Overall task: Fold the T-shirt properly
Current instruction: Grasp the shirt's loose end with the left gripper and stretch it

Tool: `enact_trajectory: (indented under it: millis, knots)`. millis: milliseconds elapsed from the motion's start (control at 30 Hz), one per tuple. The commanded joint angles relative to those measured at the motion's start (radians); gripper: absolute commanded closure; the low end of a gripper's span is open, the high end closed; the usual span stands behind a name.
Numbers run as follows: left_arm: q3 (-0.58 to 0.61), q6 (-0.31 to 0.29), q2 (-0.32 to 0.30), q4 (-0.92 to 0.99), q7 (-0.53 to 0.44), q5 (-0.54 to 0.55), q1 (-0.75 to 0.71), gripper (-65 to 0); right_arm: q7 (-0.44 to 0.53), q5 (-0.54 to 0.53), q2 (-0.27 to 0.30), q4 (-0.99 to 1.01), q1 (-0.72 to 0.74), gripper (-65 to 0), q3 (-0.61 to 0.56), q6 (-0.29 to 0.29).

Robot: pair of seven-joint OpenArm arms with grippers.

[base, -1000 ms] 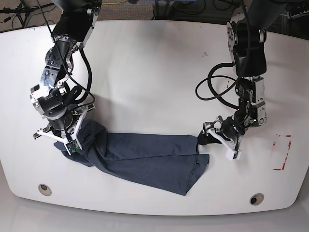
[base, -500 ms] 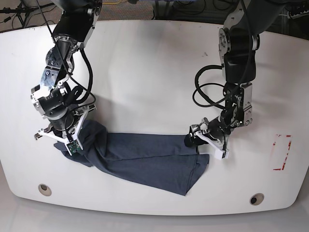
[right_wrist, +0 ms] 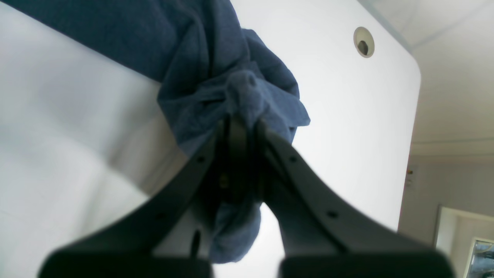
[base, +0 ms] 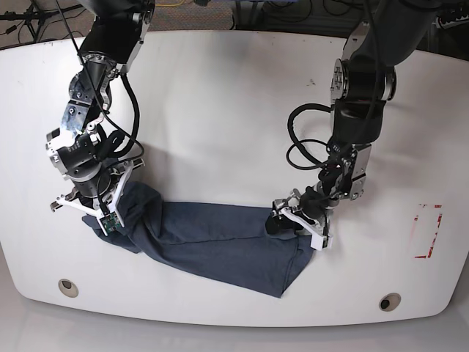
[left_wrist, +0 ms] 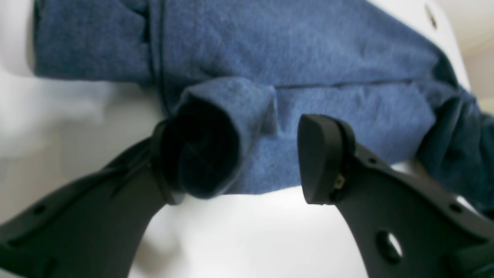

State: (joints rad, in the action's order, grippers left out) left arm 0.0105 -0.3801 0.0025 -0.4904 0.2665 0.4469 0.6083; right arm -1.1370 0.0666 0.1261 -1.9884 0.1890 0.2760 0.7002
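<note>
The rolled fold stands between the fingers of my left gripper, and they are down at its depth, so my left gripper should close on the T-shirt.
The dark blue T-shirt [base: 220,242] lies as a long, rumpled band across the near part of the white table [base: 220,110]. At its left end in the base view, my right gripper [base: 106,215] is shut on a bunched wad of the cloth. The right wrist view shows that wad [right_wrist: 247,92] pinched between the closed jaws of the right gripper [right_wrist: 241,127]. At the shirt's other end my left gripper [base: 295,224] stands open over the edge. Seen from the left wrist, a rolled fold of the shirt [left_wrist: 216,127] rests against one of the black fingers [left_wrist: 318,158] of the left gripper [left_wrist: 243,158], ungripped.
The table has round holes near its front edge [base: 68,287] [base: 390,301], and one of them shows in the right wrist view [right_wrist: 363,41]. A red marking [base: 429,231] sits at the right. Black cables [base: 308,139] loop off the left arm above the shirt.
My left arm has swung left along the table until its open jaws reached the shirt's right end. The right gripper has kept its hold in place.
</note>
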Motion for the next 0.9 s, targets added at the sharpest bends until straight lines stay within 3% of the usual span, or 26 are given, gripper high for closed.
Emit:
enact_trajectory:
  millis: [0,133,267,300,367,700,867]
  knots:
    - [0.003,0.045,0.007,0.014,0.018,-0.018,0.017,-39.9,0.019,-0.004,0.008,-0.016,0.025,0.0,0.002,-0.002]
    - [0.003,0.056,0.009,0.012,0.017,-0.018,0.017,-37.1,0.019,-0.004,0.008,-0.016,0.025,0.0,0.002,-0.002]
    - [0.003,0.079,0.006,0.009,0.017,-0.013,0.015,-18.1,0.019,-0.004,0.008,-0.016,0.025,0.0,0.002,-0.002]
    - [0.003,0.08,0.006,0.009,0.017,-0.013,0.015,-9.0,0.019,-0.004,0.008,-0.016,0.025,0.0,0.002,-0.002]
    - [0.001,0.08,0.004,0.009,0.017,-0.013,0.015,0.0,0.019,-0.004,0.008,-0.016,0.025,0.0,0.002,-0.002]
    - [-0.056,0.094,0.001,-0.118,0.043,0.031,-0.037,0.0,0.019,-0.004,0.008,-0.021,0.025,0.0,0.002,-0.002]
    - [-0.106,0.123,-0.049,-0.36,0.169,0.043,-0.112,0.0,0.016,-0.004,0.008,-0.028,0.022,0.0,0.004,-0.002]
